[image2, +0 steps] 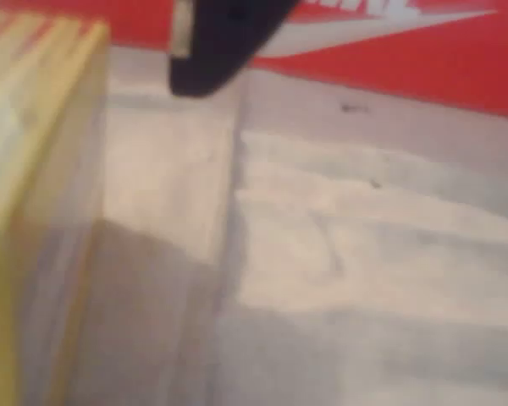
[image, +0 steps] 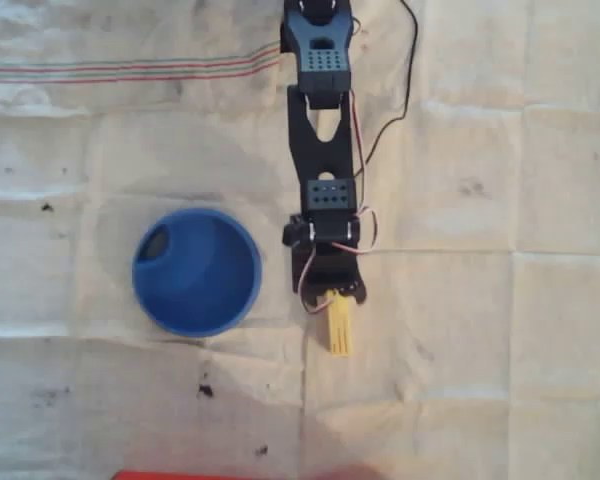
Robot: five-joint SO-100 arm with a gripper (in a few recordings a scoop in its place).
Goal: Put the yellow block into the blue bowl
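Note:
My gripper grabs the yellow block by its upper end (image: 337, 300) next. Then my gripper puts the block into the blue bowl (image: 197, 271).
The yellow block (image: 339, 328) lies on the cloth, pointing toward the bottom of the overhead view, a short way right of the blue bowl (image: 197, 271). My gripper (image: 335, 298) hangs over the block's upper end with a finger on either side, open and a little wider than the block. In the wrist view the yellow block (image2: 34, 211) is a large blur at the left edge. A gap of cloth separates it from one black finger (image2: 216, 42) at the top. The blue bowl stands upright with a dark patch inside near its rim.
A creased white cloth (image: 480, 330) with small dark specks covers the table. A red object (image: 230, 475) lies along the bottom edge, seen as a red sheet with white print (image2: 406, 59) in the wrist view. Black wires (image: 405, 70) run beside the arm.

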